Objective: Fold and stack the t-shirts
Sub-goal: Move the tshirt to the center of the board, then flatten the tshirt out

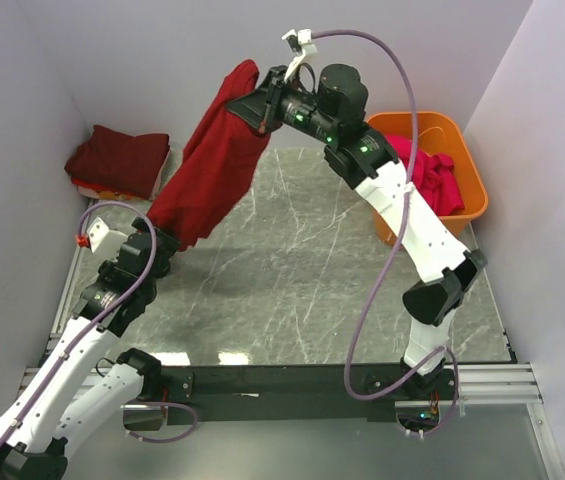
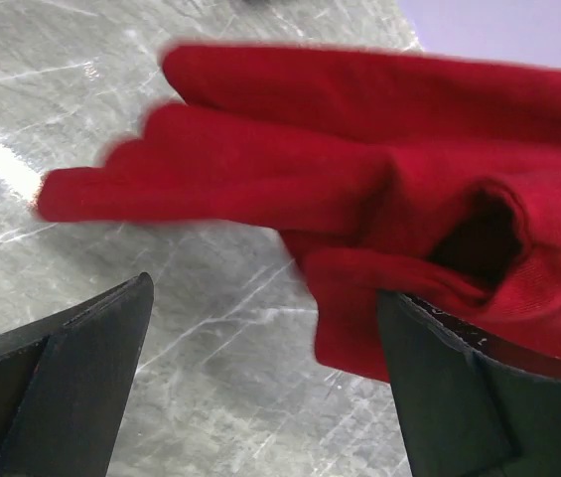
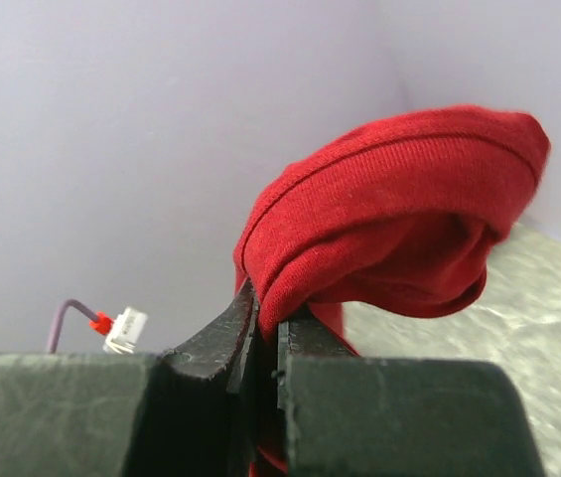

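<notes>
I should next take hold of the dark red t-shirt (image 1: 217,160) with my left gripper by its bunched lower end (image 1: 173,222), opposite my right gripper. Then I can stretch the t-shirt and spread it for folding.
My right gripper (image 1: 264,103) is raised at the back of the table and shut on a fold of a dark red t-shirt (image 1: 217,160), which hangs down to the left toward my left gripper (image 1: 169,244). In the right wrist view the jaws (image 3: 265,328) pinch the red cloth (image 3: 389,234). In the left wrist view my left gripper (image 2: 270,383) is wide open. The shirt's bunched lower end (image 2: 359,199) drapes over its right finger (image 2: 479,397), with nothing between the jaws. A folded maroon t-shirt (image 1: 117,158) lies at the back left. A magenta-pink t-shirt (image 1: 434,178) sits in the tub.
An orange plastic tub (image 1: 467,205) stands at the back right against the wall. Lilac walls close in the left, back and right sides. The grey marble tabletop (image 1: 292,270) lies under the hanging shirt. The right arm's purple cable (image 1: 387,270) loops over the table's right part.
</notes>
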`<state>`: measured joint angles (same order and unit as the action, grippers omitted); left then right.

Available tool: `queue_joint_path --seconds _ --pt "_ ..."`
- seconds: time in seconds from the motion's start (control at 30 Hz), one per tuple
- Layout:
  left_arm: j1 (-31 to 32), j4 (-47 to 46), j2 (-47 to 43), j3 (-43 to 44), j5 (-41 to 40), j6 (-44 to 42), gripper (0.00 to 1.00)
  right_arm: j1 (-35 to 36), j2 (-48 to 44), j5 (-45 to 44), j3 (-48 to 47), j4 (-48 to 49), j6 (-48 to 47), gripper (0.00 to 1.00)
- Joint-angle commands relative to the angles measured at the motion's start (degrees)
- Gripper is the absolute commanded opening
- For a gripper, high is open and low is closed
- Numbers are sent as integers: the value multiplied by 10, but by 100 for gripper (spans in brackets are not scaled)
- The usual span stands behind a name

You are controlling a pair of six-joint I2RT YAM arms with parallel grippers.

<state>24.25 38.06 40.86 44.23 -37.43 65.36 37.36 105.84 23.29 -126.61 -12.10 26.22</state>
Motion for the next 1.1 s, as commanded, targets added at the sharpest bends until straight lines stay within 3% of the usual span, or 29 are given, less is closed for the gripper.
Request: queue_joint_path --seconds 0.0,0.07,0.17,0.27,0.3,0.33,0.4,0.6,0.77,0.9,1.07 --pt "0 10 4 8 -19 12 99 -1 -65 -51 2 -38 -48 0" --pt "0 11 3 2 -21 16 100 -8 -77 -95 28 -84 -64 1" --pt "0 -10 -1 -12 -17 12 99 -52 -112 -140 184 -105 -46 17" --pt "0 -15 12 -11 -16 7 99 -140 -85 -107 290 -124 -12 40" --pt "0 -14 27 -9 -16 7 99 -157 -51 -117 290 -141 -14 69" --pt "0 -15 35 -7 -12 7 100 -170 -32 -134 282 -160 -20 78" --pt "0 -16 64 -2 -6 7 100 -178 0 -192 245 -221 -43 86" --pt "-9 -32 155 0 39 -4 99 -157 -90 -266 362 -155 -52 89" --pt "-74 -102 211 -21 123 -54 99 -128 -178 -284 520 -100 -54 89" --pt "-122 -176 259 -45 236 -95 99 -117 -190 -288 575 -108 -39 88" --pt "-124 -200 315 -49 271 -112 96 -114 -180 -298 631 -118 -14 88"
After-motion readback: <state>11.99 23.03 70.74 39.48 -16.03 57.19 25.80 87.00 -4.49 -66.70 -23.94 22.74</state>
